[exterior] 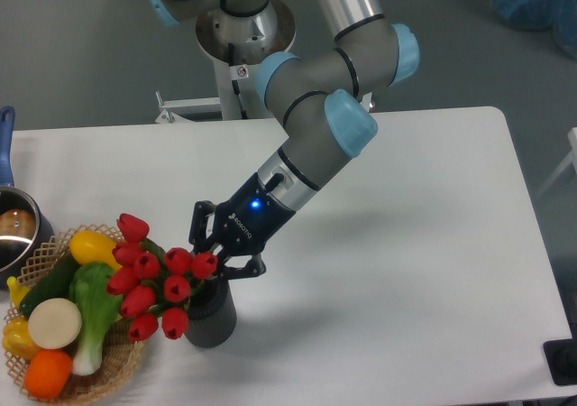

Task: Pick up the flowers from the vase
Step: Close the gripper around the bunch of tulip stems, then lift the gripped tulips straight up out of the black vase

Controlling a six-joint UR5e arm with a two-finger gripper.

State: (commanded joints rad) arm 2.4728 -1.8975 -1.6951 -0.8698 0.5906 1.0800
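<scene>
The flowers (151,280) are the bunch of red tulips in the vase (213,319). My gripper will next pick them up by their green stems to lift them out.
The flowers (151,280), a bunch of red tulip buds on green stems, stand in the vase (213,319) and lean out to the left over the basket. The vase is a short dark cylinder near the table's front edge. My gripper (216,263) reaches down from the upper right and sits right above the vase's mouth. Its jaws are nearly closed on the rightmost buds and the stems. The fingertips are partly hidden by the buds. The flowers sit in the vase and are not lifted.
A wicker basket (124,370) with yellow, green, white and orange toy vegetables stands just left of the vase, under the buds. A steel pot (16,235) with a blue handle is at the far left edge. The white table's (406,244) front edge runs close below the vase.
</scene>
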